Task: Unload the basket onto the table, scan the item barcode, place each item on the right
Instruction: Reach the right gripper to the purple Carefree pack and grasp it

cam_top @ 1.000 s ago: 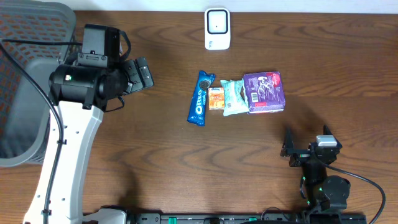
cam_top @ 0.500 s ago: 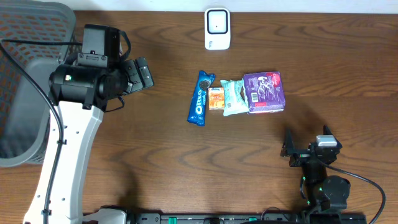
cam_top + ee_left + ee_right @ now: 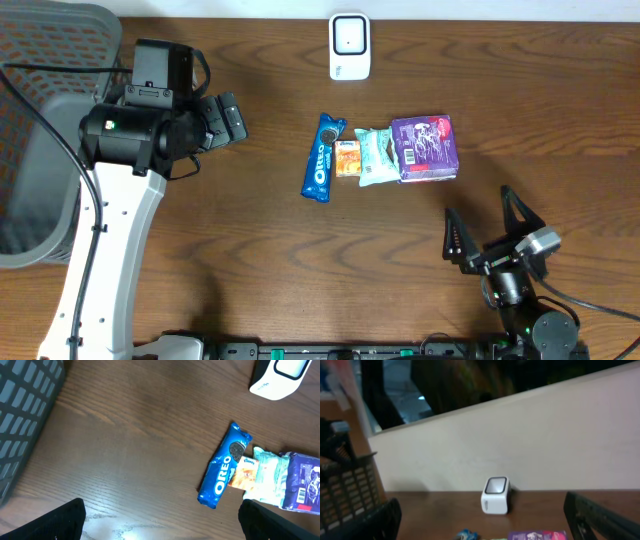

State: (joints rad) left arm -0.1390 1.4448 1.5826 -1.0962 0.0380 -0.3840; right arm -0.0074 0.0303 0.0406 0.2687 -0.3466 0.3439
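Observation:
The right gripper grabs the purple box by the edge away from its barcode (image 3: 447, 148) (image 3: 561, 536) next. This leaves the barcode uncovered as I turn the box for scanning.
Four items lie in a row mid-table: a blue Oreo pack (image 3: 323, 158), a small orange packet (image 3: 347, 158), a pale green packet (image 3: 376, 156) and a purple box (image 3: 425, 147). The white scanner (image 3: 349, 46) stands at the far edge. My left gripper (image 3: 225, 118) hovers open to the left of the row; its wrist view shows the Oreo pack (image 3: 224, 466) ahead, with nothing between the fingers (image 3: 55, 522). My right gripper (image 3: 478, 212) is open near the front edge, below the purple box. It faces the scanner (image 3: 495, 495), and the purple box (image 3: 537, 535) peeks in at the bottom.
A grey mesh basket (image 3: 40, 130) stands at the table's left end, beside the left arm. A pale wall rises behind the scanner in the right wrist view. Bare wood lies between the items and both grippers.
The right arm has risen and tilted, so its open fingers now stand out wider and closer to the purple box. The left arm and the items have not moved.

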